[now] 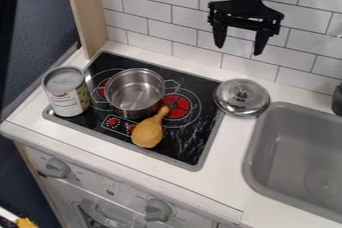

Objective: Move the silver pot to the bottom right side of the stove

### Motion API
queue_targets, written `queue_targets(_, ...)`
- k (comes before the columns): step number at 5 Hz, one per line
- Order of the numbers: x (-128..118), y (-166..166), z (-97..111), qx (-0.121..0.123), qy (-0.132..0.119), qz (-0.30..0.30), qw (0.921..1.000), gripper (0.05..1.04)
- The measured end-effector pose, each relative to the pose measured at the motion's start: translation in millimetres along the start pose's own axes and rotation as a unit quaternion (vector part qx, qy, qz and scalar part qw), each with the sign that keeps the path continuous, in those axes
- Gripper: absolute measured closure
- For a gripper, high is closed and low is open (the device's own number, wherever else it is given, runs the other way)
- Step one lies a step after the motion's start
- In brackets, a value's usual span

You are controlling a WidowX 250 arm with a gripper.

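Observation:
My gripper should next grab the pot's side, so that I can move the silver pot (135,93) past the drumstick toy to the stove's front corner.
My gripper (239,42) hangs at the top right in front of the tiled wall, above and behind the lid. Its two fingers are spread apart and hold nothing. The silver pot (135,93) stands upright on the black stove (194,139), left of the stove's centre, between the two red burner marks and partly over them. The pot has no lid on, and a side handle points to the right.
A can (66,92) stands at the stove's left edge. A yellow-brown drumstick toy (148,132) lies on the stove, close by the pot's lower right. A metal lid (242,97) rests at the stove's right edge, beside the grey sink (300,147).

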State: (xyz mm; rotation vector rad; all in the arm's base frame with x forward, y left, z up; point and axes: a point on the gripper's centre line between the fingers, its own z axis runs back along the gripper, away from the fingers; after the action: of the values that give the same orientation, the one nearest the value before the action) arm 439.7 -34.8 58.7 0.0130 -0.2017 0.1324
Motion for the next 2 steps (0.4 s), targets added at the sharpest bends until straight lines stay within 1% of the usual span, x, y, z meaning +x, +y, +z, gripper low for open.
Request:
queue_targets(1,-9,1,-18,0.002,0.022,0.0,0.9997,0.083)
queue_targets(2,-20,18,-31,-0.001,0.026,0.004,0.9996,0.083)
